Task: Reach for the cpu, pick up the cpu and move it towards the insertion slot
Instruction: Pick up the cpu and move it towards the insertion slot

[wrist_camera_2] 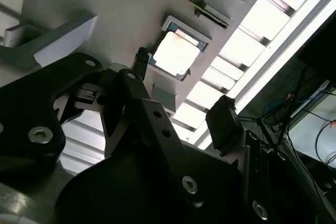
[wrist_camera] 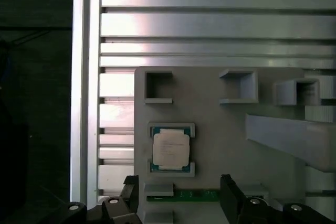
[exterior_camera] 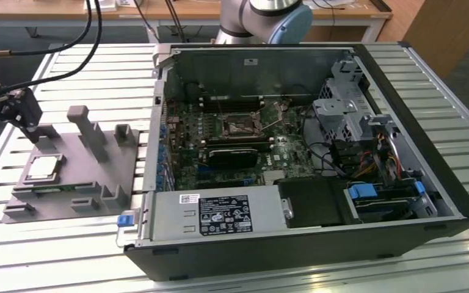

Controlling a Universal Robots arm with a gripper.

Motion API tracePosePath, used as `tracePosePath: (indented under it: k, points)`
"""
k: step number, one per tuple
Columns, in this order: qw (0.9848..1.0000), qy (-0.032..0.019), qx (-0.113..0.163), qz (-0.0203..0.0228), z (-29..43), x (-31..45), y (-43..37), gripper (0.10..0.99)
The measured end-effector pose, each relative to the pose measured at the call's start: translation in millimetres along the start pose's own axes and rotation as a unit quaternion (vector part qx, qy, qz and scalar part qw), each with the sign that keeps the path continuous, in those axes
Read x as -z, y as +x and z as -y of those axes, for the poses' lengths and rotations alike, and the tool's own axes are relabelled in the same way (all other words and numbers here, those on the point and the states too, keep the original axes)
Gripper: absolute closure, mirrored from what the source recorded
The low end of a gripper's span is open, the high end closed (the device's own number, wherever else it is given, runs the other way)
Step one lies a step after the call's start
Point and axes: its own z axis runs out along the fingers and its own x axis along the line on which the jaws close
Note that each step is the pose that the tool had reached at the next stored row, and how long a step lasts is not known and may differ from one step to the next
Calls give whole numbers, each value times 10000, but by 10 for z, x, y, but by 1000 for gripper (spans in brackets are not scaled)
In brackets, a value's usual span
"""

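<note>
My gripper should next grab the cpu's open side edges, where fingers fit between the grey brackets around its two ends.
The cpu [exterior_camera: 43, 169], a flat silvery square chip, lies in a shallow pocket of the grey fixture plate [exterior_camera: 96, 177] at the exterior view's left. My gripper [exterior_camera: 27, 125] hangs above the plate's far left corner, short of the chip and apart from it. In both wrist views the cpu [wrist_camera: 170, 149] [wrist_camera_2: 176, 54] lies just ahead of the gripper [wrist_camera: 178, 188] [wrist_camera_2: 181, 92], whose black fingers [wrist_camera: 229, 186] stand wide apart, open and empty. The insertion slot [exterior_camera: 240, 125], a shiny square socket with a dark centre, sits on the motherboard inside the open computer case [exterior_camera: 430, 152].
Upright grey posts [exterior_camera: 83, 125] rise from the fixture plate close to the gripper. A green strip [wrist_camera: 181, 196] lies in the plate next to the chip. A black card [exterior_camera: 232, 155] sits below the socket. The slatted metal table [exterior_camera: 96, 61] ends at the exterior view's left.
</note>
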Motion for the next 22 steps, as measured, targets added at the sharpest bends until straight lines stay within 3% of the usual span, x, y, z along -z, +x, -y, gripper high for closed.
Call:
tracePosePath:
  k: [16,17,22]
  points:
    - [10000,14,-2,-1,14,-269,4,369]
    - [10000,17,-3,0,15,-335,5,369]
    - [10000,18,-3,-1,18,-425,5,369]
